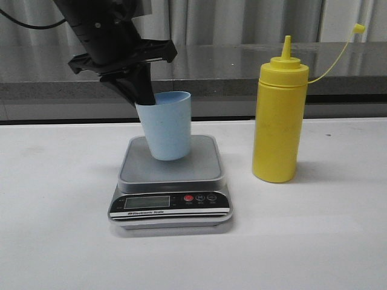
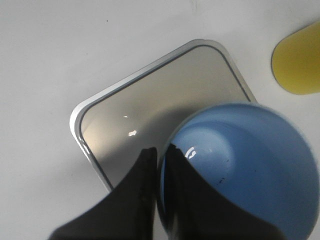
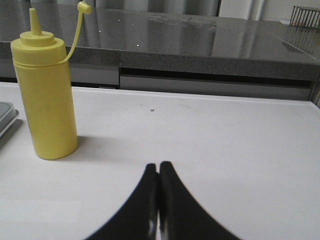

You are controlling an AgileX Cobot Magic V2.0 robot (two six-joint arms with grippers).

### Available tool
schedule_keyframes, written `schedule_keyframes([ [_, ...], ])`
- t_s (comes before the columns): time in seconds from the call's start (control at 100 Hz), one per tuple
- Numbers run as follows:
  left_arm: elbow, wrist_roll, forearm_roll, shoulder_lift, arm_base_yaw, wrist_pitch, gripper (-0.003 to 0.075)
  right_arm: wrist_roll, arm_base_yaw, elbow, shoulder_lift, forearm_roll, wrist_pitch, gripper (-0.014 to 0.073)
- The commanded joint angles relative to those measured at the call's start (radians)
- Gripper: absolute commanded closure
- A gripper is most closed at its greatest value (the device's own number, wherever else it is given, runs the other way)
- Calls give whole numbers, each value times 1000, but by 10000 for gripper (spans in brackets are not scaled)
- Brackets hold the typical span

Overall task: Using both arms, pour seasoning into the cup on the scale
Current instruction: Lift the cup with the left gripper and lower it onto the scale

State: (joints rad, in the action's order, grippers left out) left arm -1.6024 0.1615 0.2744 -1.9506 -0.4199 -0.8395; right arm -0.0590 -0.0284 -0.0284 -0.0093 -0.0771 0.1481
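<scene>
The light blue cup's base (image 1: pixel 170 157) rests over the middle of the silver-grey scale platform (image 1: pixel 201 163), so the cup would stand there. My left gripper opens now.
The light blue cup (image 1: pixel 167 126) is tilted over the silver-grey scale (image 1: pixel 171 181), its base at or just above the platform. My left gripper (image 1: pixel 142 96) is shut on the cup's rim, one finger inside and one outside; the left wrist view shows this (image 2: pixel 159 152), with the cup (image 2: pixel 250 165) above the scale platform (image 2: pixel 150 110). The yellow seasoning bottle (image 1: pixel 279 115) stands upright on the table right of the scale, cap off and hanging on its tether. My right gripper (image 3: pixel 158 167) is shut and empty, low over the table, apart from the bottle (image 3: pixel 46 90).
A dark grey counter ledge (image 1: pixel 242 66) runs along the back of the white table (image 1: pixel 326 229). The scale's display and buttons face the front edge. A corner of the scale shows in the right wrist view (image 3: pixel 6 117).
</scene>
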Motion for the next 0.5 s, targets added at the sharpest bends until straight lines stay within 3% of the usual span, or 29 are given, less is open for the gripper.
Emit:
schedule_keyframes([
  [0.0, -33, 2, 16, 49, -10, 34, 740, 0, 3, 22, -21, -5, -78, 660],
  [0.49, -33, 2, 16, 23, -10, 6, 739, 0, 3, 22, -21, -5, -78, 660],
])
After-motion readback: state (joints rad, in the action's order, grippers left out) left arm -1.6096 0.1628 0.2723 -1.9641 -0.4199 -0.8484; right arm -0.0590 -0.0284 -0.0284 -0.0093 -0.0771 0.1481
